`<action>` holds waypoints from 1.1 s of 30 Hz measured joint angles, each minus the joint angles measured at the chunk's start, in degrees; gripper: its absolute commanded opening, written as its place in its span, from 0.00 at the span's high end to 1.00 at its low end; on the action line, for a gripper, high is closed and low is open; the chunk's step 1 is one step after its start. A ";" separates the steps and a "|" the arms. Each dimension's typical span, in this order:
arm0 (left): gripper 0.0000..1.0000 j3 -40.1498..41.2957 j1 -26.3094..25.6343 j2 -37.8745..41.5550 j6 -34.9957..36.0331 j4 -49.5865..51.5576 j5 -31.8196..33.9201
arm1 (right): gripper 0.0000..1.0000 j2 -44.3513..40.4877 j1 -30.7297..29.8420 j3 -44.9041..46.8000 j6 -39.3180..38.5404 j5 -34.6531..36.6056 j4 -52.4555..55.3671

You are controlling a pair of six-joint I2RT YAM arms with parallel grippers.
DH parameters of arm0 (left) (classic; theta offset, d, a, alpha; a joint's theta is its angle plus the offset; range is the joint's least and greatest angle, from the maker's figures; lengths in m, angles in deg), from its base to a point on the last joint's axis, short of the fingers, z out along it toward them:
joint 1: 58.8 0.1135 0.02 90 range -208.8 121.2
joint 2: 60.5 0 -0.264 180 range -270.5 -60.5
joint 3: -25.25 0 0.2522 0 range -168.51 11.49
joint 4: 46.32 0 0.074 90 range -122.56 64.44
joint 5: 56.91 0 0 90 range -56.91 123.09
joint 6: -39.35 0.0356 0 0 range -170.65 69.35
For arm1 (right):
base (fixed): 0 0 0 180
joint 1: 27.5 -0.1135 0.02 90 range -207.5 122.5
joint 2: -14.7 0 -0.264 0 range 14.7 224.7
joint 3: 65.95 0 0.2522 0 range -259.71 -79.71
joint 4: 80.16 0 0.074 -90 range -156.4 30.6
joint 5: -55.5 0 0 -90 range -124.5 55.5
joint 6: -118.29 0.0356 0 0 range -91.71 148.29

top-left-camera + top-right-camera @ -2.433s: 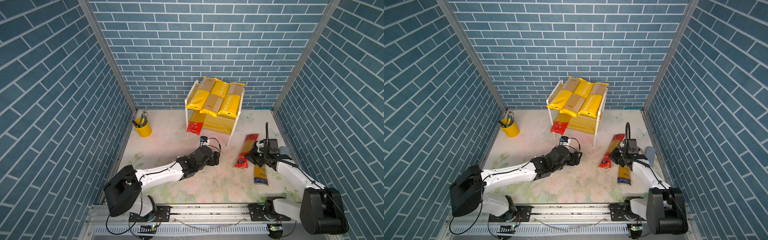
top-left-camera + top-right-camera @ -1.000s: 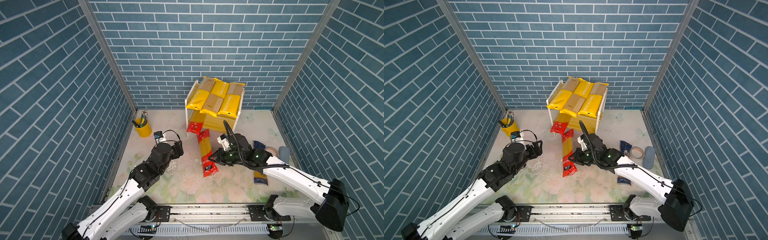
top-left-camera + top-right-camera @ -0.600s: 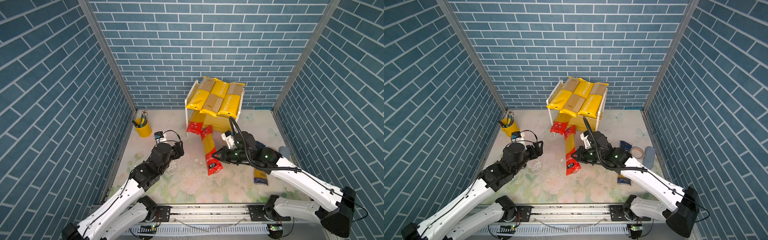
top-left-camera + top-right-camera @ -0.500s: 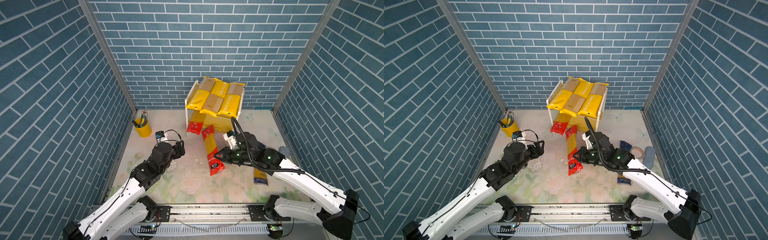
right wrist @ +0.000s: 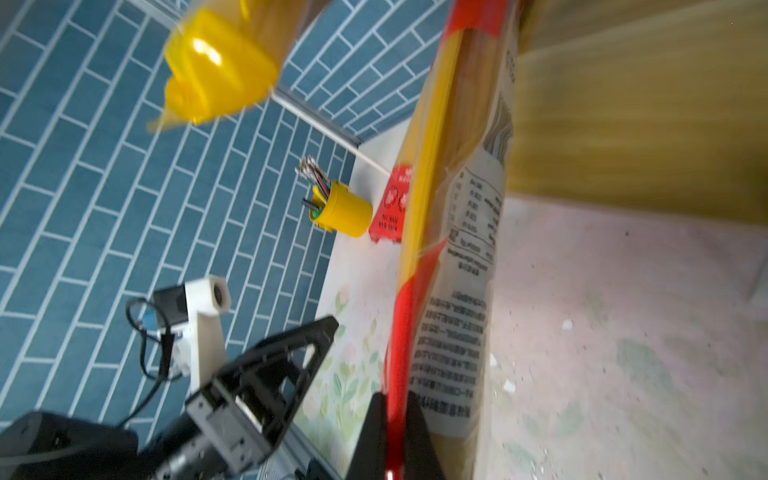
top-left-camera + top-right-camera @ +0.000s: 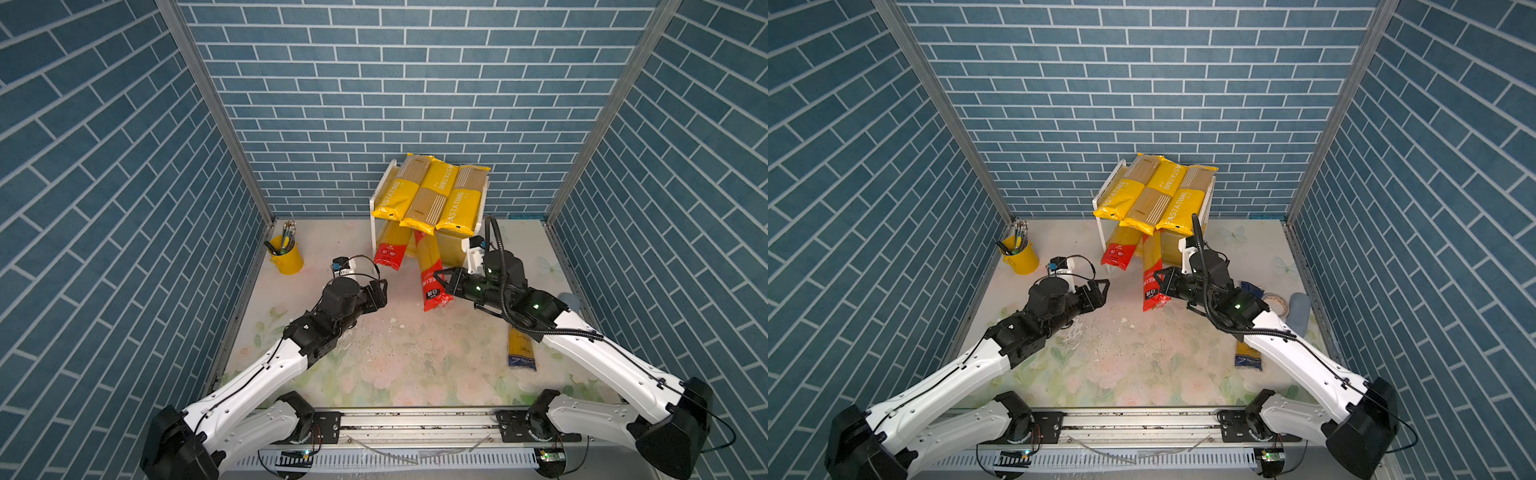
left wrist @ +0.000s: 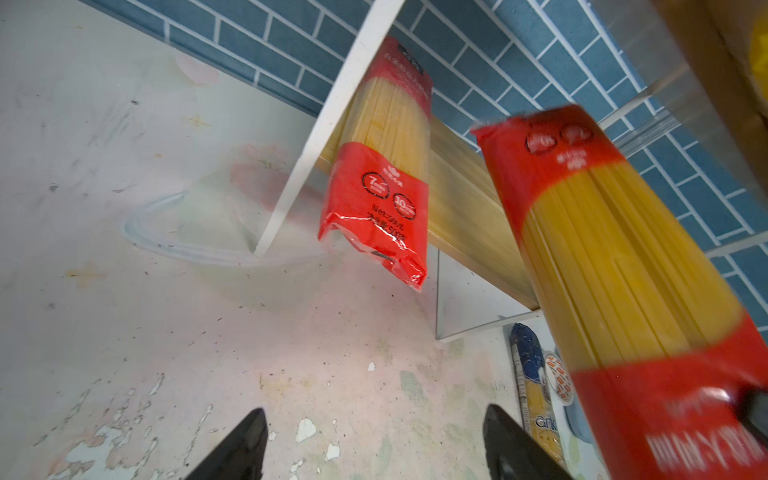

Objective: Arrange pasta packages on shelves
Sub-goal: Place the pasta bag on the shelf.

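The red-ended package should stay in my right gripper until it lies deeper on the lower board (image 6: 410,249), as its near end (image 6: 433,297) sticks out far past its neighbour's.
Three yellow pasta packages (image 6: 432,199) lie across the top board of the rack (image 6: 375,216). One red-ended package (image 6: 390,253) rests on the lower board (image 7: 465,208), with its near end sticking out. My right gripper (image 6: 442,284) (image 5: 395,419) is shut on the near red end of a second red-ended package (image 6: 430,266) (image 7: 615,266). That package's far end reaches over the lower board, beside the first. My left gripper (image 6: 380,291) (image 7: 374,411) hangs open and empty over the mat, left of the rack. A blue-ended package (image 6: 521,353) lies on the mat, partly under my right arm.
A yellow pencil cup (image 6: 286,257) stands at the back left by the wall. A tape roll (image 6: 1275,301) and a grey pad (image 6: 1300,311) lie near the right wall. Brick walls close in three sides. White flakes are scattered on the flowered mat (image 6: 395,361).
My right gripper has carried the red-ended package from the middle of the mat back and a little right toward the rack, swinging its far end in beside the shelved one. The left arm has moved right and a little up.
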 measured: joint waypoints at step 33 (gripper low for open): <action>0.17 5.68 -0.66 -4.04 -2.97 -15.89 -3.43 | 0.80 26.05 1.16 3.15 18.16 18.29 -38.71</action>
